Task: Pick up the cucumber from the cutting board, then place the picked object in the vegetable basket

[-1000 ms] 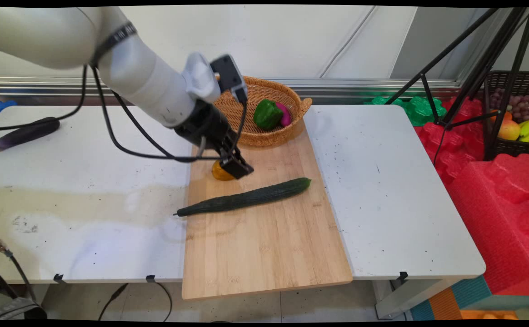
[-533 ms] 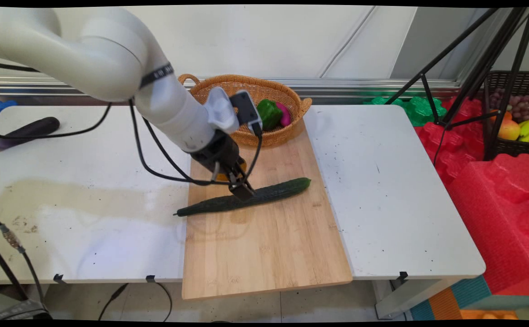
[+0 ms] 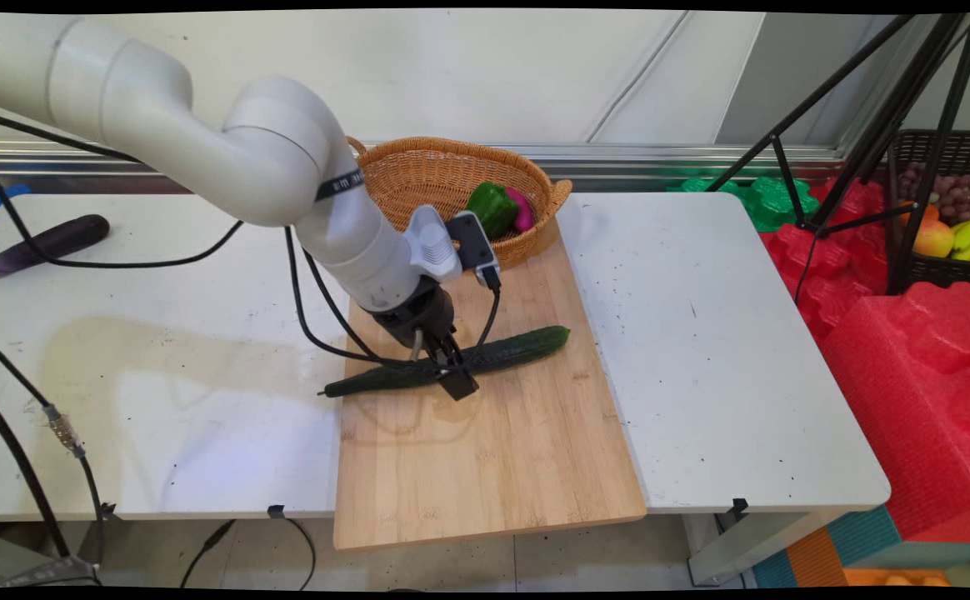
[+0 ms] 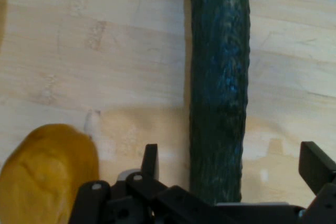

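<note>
The long dark green cucumber needs to move into the wicker basket (image 3: pixel 419 190), so my gripper should grab it by its middle (image 3: pixel 429 372) next.
A long dark green cucumber (image 3: pixel 518 346) lies slantwise on the wooden cutting board (image 3: pixel 485 450). My gripper (image 3: pixel 453 379) is low over its middle and open. In the hand view the cucumber (image 4: pixel 219 77) runs up between the two fingertips (image 4: pixel 150 160), one on each side, and the gripper (image 4: pixel 231 167) straddles it without closing. A rounded yellow-orange item (image 4: pixel 50 174) sits on the board just left of the fingers; in the main view the arm hides it.
A wicker basket (image 3: pixel 443 171) at the board's far end holds a green pepper (image 3: pixel 489 207) and a pink item (image 3: pixel 522 208). An eggplant (image 3: pixel 43 242) lies at the table's far left. Tripod legs (image 3: pixel 852 125), red foam (image 3: pixel 910 358) and a fruit crate (image 3: pixel 952 208) stand to the right.
The arm swung down and toward the near side, from above the yellow-orange item by the basket to the cucumber's middle. The gripper now straddles the cucumber, which has not moved.
</note>
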